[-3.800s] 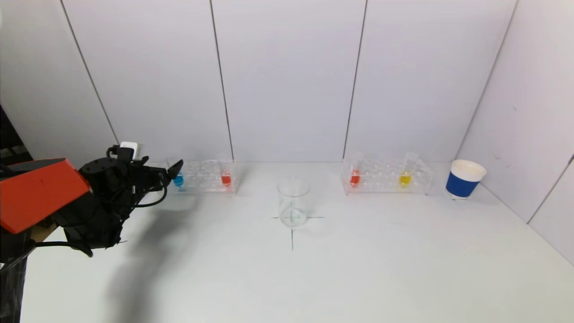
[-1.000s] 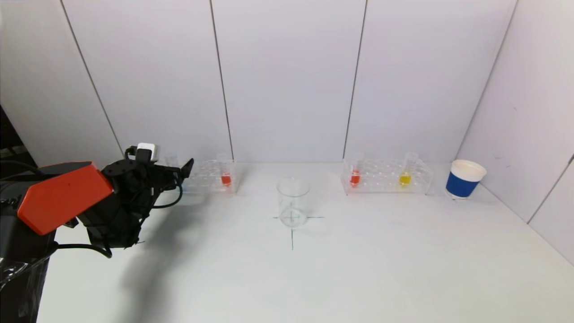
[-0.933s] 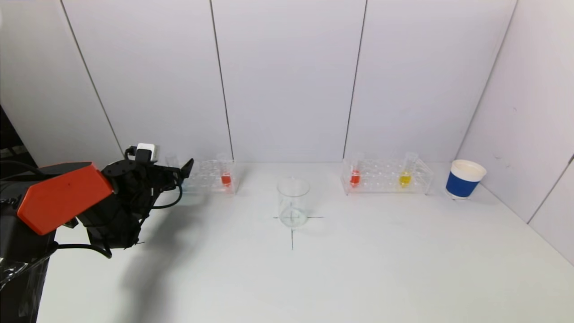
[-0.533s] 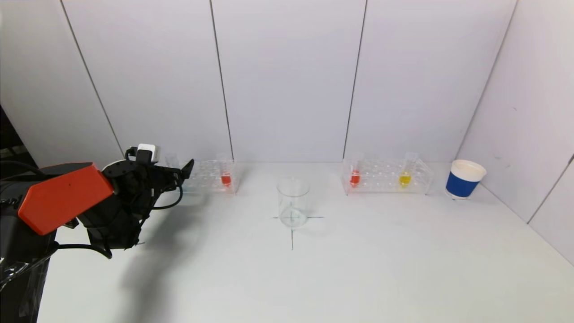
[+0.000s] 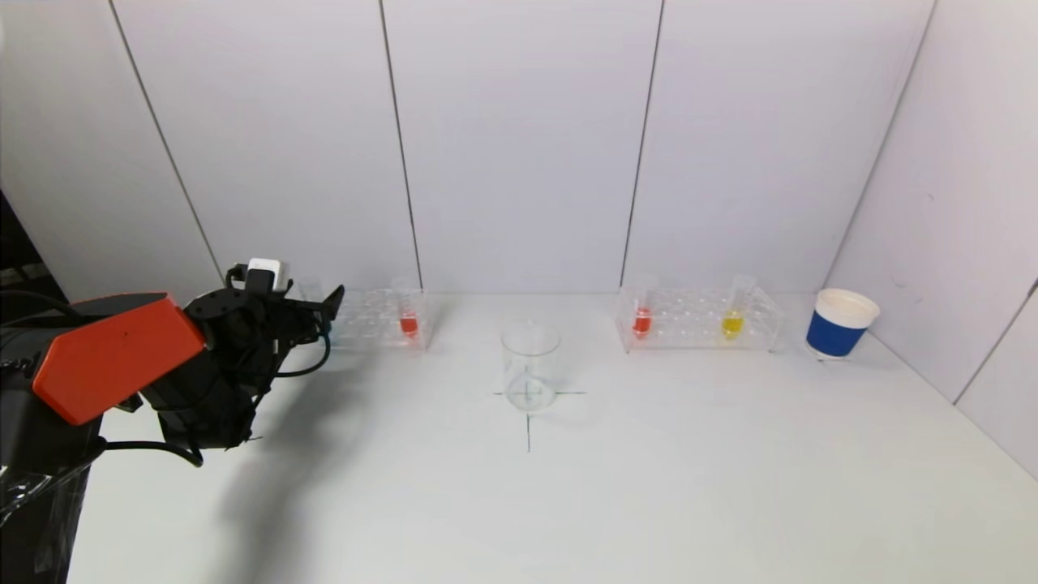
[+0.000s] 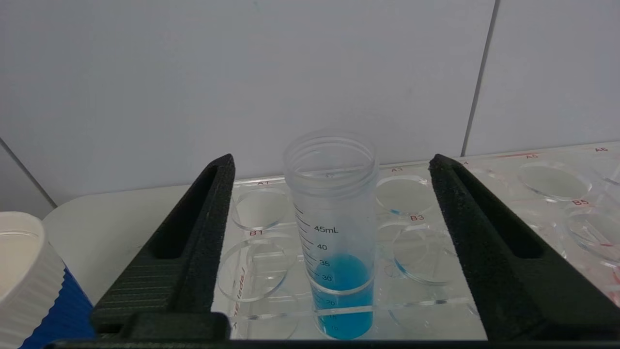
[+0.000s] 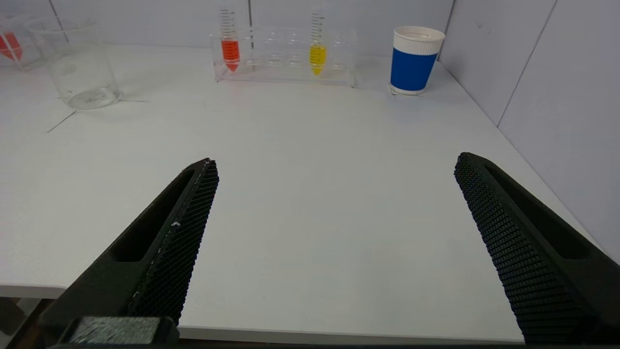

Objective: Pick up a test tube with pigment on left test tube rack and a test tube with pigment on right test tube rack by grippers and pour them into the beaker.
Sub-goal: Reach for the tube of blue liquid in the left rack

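Next, the left gripper grabs the blue tube by the bare side under its threaded rim, since the rack encloses the tube's lower half.
The left rack holds a red-pigment tube and a blue-pigment tube; in the head view my left gripper hides the blue one. My left gripper is open, with one finger on each side of the blue tube and neither touching it, as the left wrist view shows. The empty glass beaker stands at the table's middle. The right rack holds a red tube and a yellow tube. My right gripper is open and empty over the table's near edge.
A blue-and-white paper cup stands to the right of the right rack. Another such cup shows beside the left rack in the left wrist view. White walls close the back and right side.
Since the earliest frame my left gripper has moved slightly at the left rack and now covers the blue tube. Over the last second it has barely shifted.
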Robot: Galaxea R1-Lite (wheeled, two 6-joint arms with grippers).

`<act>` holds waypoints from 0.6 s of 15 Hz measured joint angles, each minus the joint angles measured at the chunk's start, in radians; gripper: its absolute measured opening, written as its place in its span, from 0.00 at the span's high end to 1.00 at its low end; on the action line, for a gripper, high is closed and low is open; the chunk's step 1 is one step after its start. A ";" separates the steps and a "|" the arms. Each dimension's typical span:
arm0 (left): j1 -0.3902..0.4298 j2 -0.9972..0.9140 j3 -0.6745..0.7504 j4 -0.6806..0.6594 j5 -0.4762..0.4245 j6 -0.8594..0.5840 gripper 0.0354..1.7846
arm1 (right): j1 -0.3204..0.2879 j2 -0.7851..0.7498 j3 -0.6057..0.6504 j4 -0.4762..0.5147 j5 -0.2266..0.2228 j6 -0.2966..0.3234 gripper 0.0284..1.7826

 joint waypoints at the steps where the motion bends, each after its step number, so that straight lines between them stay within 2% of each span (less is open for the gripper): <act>1: 0.000 0.000 0.000 0.000 0.000 0.000 0.32 | 0.000 0.000 0.000 0.000 0.000 0.000 0.01; 4: 0.000 0.000 -0.001 0.002 0.002 0.001 0.64 | 0.000 0.000 0.000 0.000 0.000 0.000 0.01; 5: 0.000 0.000 -0.001 0.002 0.001 0.000 0.72 | 0.000 0.000 0.000 0.000 0.000 0.000 0.01; 7: 0.000 0.000 -0.001 0.002 0.001 0.000 0.77 | 0.000 0.000 0.000 0.000 0.000 0.000 0.01; 9: 0.000 0.000 -0.002 0.002 0.001 0.000 0.77 | 0.000 0.000 0.000 0.000 0.000 0.000 0.01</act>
